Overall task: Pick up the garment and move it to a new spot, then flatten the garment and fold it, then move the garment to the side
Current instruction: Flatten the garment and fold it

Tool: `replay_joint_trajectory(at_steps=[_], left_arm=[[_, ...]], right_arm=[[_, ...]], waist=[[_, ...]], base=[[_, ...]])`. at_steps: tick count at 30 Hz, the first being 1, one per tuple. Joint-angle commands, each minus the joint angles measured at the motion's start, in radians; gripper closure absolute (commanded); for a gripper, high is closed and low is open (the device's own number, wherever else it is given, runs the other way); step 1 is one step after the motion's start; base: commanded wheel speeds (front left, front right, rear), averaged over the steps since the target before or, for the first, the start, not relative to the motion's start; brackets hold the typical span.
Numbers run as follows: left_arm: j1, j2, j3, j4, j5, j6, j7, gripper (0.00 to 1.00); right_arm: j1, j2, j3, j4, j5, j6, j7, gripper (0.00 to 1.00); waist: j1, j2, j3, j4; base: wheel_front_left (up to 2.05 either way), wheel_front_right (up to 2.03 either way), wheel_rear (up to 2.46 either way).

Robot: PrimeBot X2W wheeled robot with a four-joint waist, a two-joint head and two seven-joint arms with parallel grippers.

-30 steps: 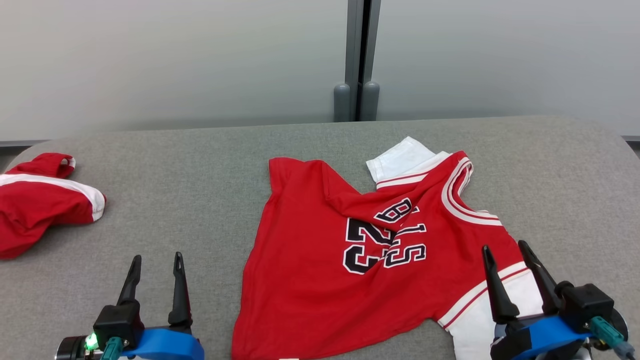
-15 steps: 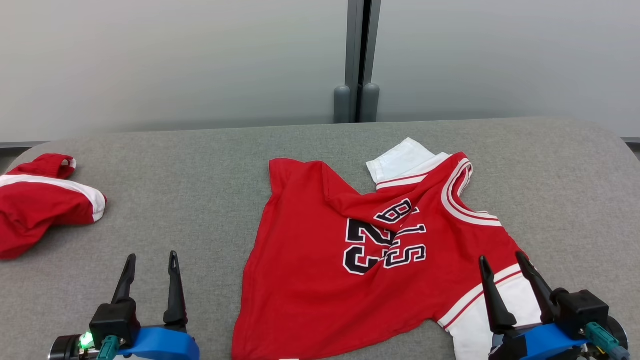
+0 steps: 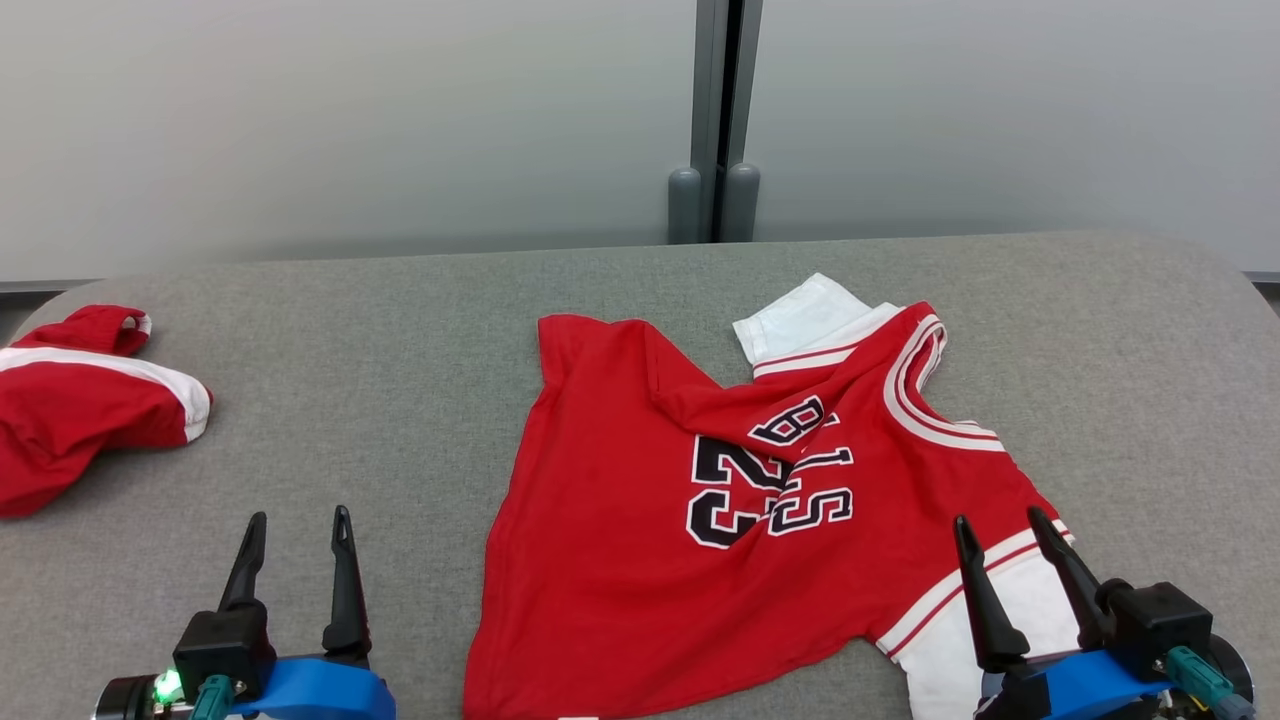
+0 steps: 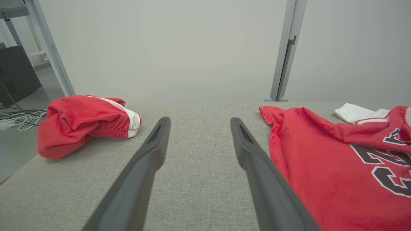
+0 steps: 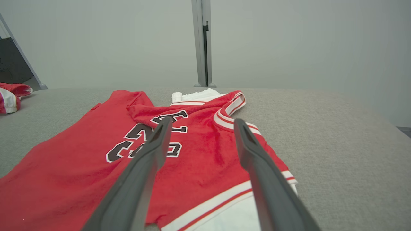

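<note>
My left gripper is going to pinch the garment by its near hem corner next, because the garment's body is lying slack and rumpled on the tabletop.
A red jersey, the garment, lies rumpled on the grey table, with black number 23, white sleeves and a striped neckline. One fold crosses its chest. My left gripper stands open over bare table, left of the garment's hem. Over the garment's near white sleeve my right gripper hangs open. Neither holds anything.
A second red and white piece of clothing lies bunched at the table's far left edge. A pale wall with a grey post runs behind the table. Cables lie on the floor to the left.
My right gripper has drawn back a little toward the bottom edge of the head view, and my left has shifted slightly to the left. The garment has not moved.
</note>
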Motion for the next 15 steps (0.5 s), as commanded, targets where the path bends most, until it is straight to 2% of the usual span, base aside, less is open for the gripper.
replay_joint_trajectory(at_steps=[1,9,15], left_arm=[[-0.003,0.002,-0.004,-0.003,-0.002,0.006,-0.004,0.00],[0.007,0.006,-0.007,-0.004,-0.012,0.007,-0.003,0.00],[0.005,-0.004,-0.057,0.029,-0.002,-0.020,0.016,0.00]], right_arm=[[0.010,0.003,-0.001,0.001,-0.005,0.000,0.000,0.00],[0.002,0.003,0.004,0.013,-0.008,0.000,0.007,0.00],[-0.023,0.003,-0.042,0.065,-0.030,0.000,0.034,0.00]], waist=[[0.0000,0.0000,-0.002,0.000],[0.0000,0.0000,-0.004,-0.009],[0.0000,0.0000,0.003,-0.016]], base=[[0.00,0.00,0.00],[0.00,0.00,0.00],[0.00,0.00,0.00]])
